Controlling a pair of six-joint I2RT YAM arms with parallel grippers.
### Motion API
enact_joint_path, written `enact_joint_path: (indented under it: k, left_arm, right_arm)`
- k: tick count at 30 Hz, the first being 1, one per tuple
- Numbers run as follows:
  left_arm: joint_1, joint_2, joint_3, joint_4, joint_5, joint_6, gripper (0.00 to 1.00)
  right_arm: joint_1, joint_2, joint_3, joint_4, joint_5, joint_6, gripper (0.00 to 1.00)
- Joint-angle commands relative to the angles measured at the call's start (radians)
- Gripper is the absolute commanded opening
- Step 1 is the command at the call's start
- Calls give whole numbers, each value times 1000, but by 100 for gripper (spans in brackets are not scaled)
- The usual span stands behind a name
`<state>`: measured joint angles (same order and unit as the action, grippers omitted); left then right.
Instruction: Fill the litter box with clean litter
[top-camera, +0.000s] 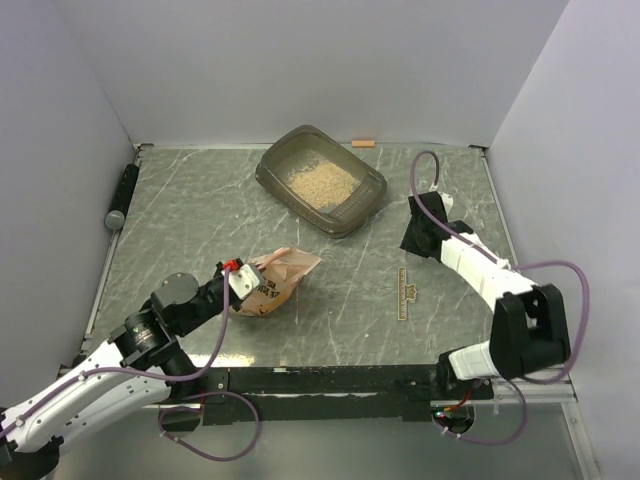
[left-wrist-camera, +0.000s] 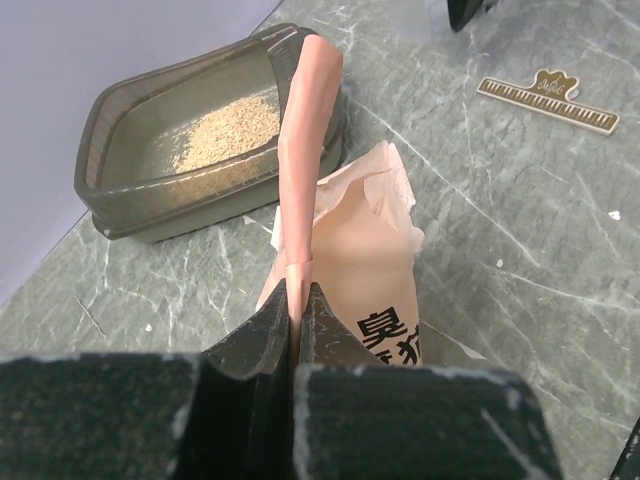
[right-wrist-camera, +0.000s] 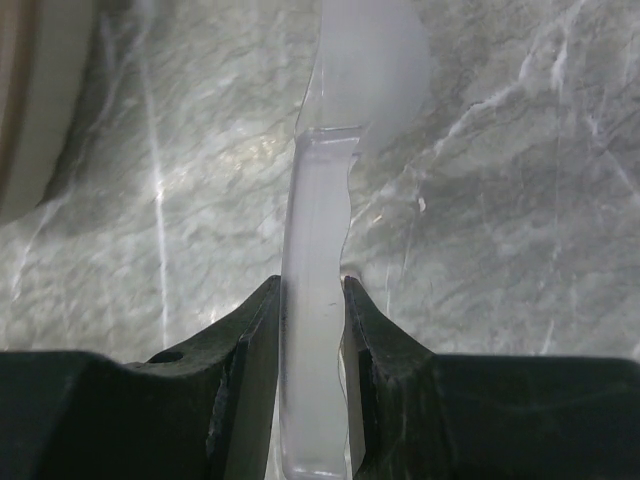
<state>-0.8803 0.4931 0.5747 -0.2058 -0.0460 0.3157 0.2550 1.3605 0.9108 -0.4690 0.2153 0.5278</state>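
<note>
The translucent white plastic tool (right-wrist-camera: 318, 210) would drop beside the box if I opened now, so my right gripper should first lower it about 6 cm toward the table and move it about 2 cm outward, then let go.
The grey-brown litter box (top-camera: 372, 186) (left-wrist-camera: 110, 205) sits at the back of the table, with a patch of tan clean litter (top-camera: 320, 182) (left-wrist-camera: 225, 130) on its floor. The pink bag (top-camera: 285, 272) (left-wrist-camera: 365, 255), printed with dark characters, lies crumpled on the table in front of it. My left gripper (top-camera: 238, 281) (left-wrist-camera: 297, 296) is shut on a folded edge of the bag. My right gripper (top-camera: 416, 240) (right-wrist-camera: 312, 287), right of the box, is shut on a translucent white plastic tool (right-wrist-camera: 318, 210) that points away over the table.
A tan ruler-like strip (top-camera: 408, 293) (left-wrist-camera: 548, 100) lies right of the bag. A black cylinder (top-camera: 122, 195) rests along the left edge, and a small orange piece (top-camera: 362, 143) at the back wall. White walls enclose three sides.
</note>
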Motion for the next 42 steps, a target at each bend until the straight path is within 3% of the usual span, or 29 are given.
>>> enact_joint_path:
  k: [1,7,9,13,19,22,31,32,34,37,42]
  left_arm:
    - [-6,-50,79,246,49,-41,1]
    - [-6,-74,68,232,49,-53,1]
    - [-5,-80,67,223,49,-55,1]
    - [-6,-103,59,209,49,-53,1]
    - [-6,-134,62,209,49,-41,1]
    - [-6,-137,79,174,49,-29,1]
    - [-6,-137,123,123,14,16,1]
    - [-6,-142,123,124,12,19,1]
    - [-6,-154,125,141,9,23,1]
    - [-6,-165,131,144,1,28,1]
    - [-6,-185,128,157,-14,29,1]
  right_arm:
    - [-31,83,14,116,-31,41,0]
    - [-31,219,62,124,-76,34,3]
    - [-33,256,75,119,-86,32,12]
    - [-31,282,85,107,-106,21,39]
    - [-33,217,123,50,-125,-49,66]
    - [-33,158,158,4,-154,-104,75]
    - [62,-148,94,236,-479,-365,82]
    - [79,-153,96,256,-590,-396,84]
    - [157,-143,109,286,-660,-503,95]
    - [245,-130,131,314,-750,-665,96]
    - [253,-120,137,363,-962,-851,98]
